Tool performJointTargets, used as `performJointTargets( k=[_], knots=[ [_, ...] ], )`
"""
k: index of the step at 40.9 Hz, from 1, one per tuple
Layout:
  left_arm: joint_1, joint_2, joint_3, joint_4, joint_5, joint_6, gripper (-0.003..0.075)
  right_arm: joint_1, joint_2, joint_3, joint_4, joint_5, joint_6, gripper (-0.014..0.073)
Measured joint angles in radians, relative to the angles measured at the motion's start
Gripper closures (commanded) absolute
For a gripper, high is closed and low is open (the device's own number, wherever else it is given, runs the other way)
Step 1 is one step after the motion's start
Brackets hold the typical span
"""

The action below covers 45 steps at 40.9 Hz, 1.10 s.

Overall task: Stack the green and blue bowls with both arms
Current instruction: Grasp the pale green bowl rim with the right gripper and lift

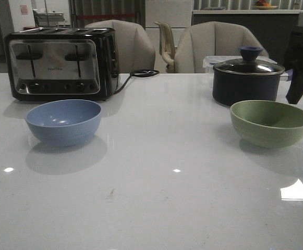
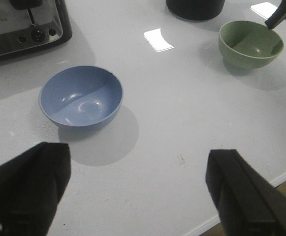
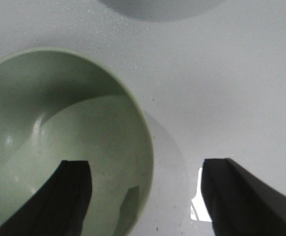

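The right gripper isn't ready to close on the green bowl's rim and needs to go lower first: its inner finger ends above the bowl's rim, so it would miss the rim if it closed now.
The blue bowl (image 1: 63, 121) sits upright and empty at the table's left; the left wrist view shows it (image 2: 80, 103) ahead of my left gripper (image 2: 138, 194). That gripper is open, empty and well above the table, and it is out of the front view. The green bowl (image 1: 270, 122) sits upright at the right and also shows in the left wrist view (image 2: 251, 43). My right gripper (image 1: 299, 83) hovers at its far right side. In the right wrist view the gripper (image 3: 150, 196) is open and straddles the rim of the green bowl (image 3: 59, 142), one finger over the inside and one outside.
A black-and-chrome toaster (image 1: 62, 62) stands behind the blue bowl, its cable (image 1: 141, 74) trailing right. A dark navy lidded saucepan (image 1: 247, 78) stands just behind the green bowl. Chairs (image 1: 214, 47) line the far edge. The table's near edge (image 2: 280, 179) shows in the left wrist view.
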Motion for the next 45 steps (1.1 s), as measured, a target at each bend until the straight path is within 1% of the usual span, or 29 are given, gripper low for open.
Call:
performJointTargets(
  k=[2,4,9,12,15,20,25,30,35,41,45],
  knots=[
    [0.0,0.0,0.0,0.0,-0.002,0.0,0.0104,0.0,0.042,-0.031,0.002,0.007,-0.001,0.006],
    [0.0,0.0,0.0,0.0,-0.002,0.0,0.0104,0.0,0.08,-0.056,0.002,0.012,-0.004,0.0113],
    [0.0,0.0,0.0,0.0,-0.002,0.0,0.0104,0.0,0.148,-0.112,0.002,0.033,-0.005,0.0285],
    [0.0,0.0,0.0,-0.002,-0.002,0.001,0.0104,0.0,0.168,-0.134,0.002,0.044,-0.006,0.0372],
    [0.0,0.0,0.0,-0.002,-0.002,0.001,0.0104,0.0,0.172,-0.141,0.004,0.055,-0.01,0.0434],
    [0.0,0.0,0.0,-0.002,-0.004,0.001,0.0104,0.0,0.168,-0.147,0.006,0.079,-0.034,0.0505],
    [0.0,0.0,0.0,-0.002,-0.008,0.001,0.0104,0.0,0.157,-0.147,0.006,0.101,-0.047,0.0545],
    [0.0,0.0,0.0,-0.002,-0.009,0.001,0.0104,0.007,0.102,-0.147,0.013,0.137,-0.078,0.0547],
    [0.0,0.0,0.0,-0.002,-0.012,0.001,0.0104,0.05,0.029,-0.147,0.037,0.163,-0.122,0.0547],
    [0.0,0.0,0.0,-0.002,-0.014,0.001,0.0104,0.173,-0.065,-0.095,0.066,0.151,-0.144,0.0547],
    [0.0,0.0,0.0,-0.002,-0.014,0.001,0.0104,0.283,-0.093,-0.043,0.075,0.128,-0.147,0.0547]
  ],
)
